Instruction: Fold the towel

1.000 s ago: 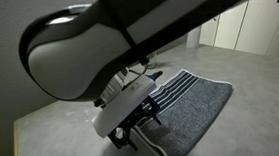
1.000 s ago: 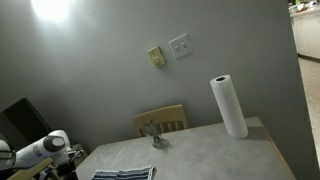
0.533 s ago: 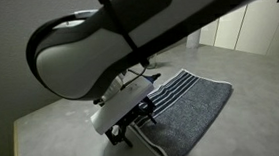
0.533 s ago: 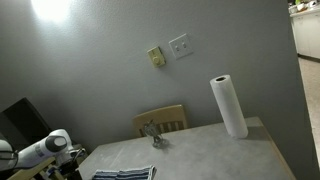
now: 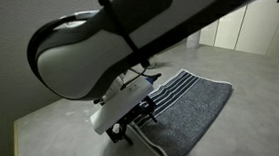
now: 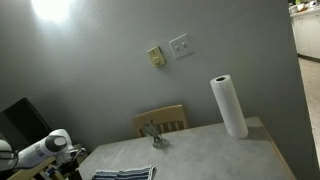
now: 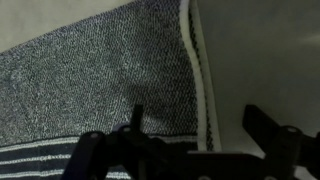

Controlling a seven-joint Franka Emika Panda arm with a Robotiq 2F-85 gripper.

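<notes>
The towel (image 5: pixel 192 102) needs folding, so my gripper will next grab it by its pale near edge and carry that side of the towel over the rest.
The towel (image 5: pixel 192 102) lies flat on the pale table, dark grey-blue with a band of thin white stripes and pale edging. A corner of it shows in an exterior view (image 6: pixel 126 174). In the wrist view the towel (image 7: pixel 110 85) fills the left, its pale edge (image 7: pixel 200 80) running down the middle. My gripper (image 7: pixel 198 125) is open, low over the towel. One finger (image 7: pixel 137 120) is over the cloth, the other (image 7: pixel 262 122) over bare table, so the jaws straddle the edge. In an exterior view the gripper (image 5: pixel 133 127) is at the towel's near edge.
My white arm (image 5: pixel 106 40) blocks much of one view. A paper towel roll (image 6: pixel 228 105) stands at the table's far right. A small clear glass (image 6: pixel 152 133) sits near the back edge, with a wooden chair (image 6: pixel 165 118) behind it. The table edge (image 5: pixel 18 128) is close by.
The arm has shifted slightly over the first half second, then held still. The towel has not moved.
</notes>
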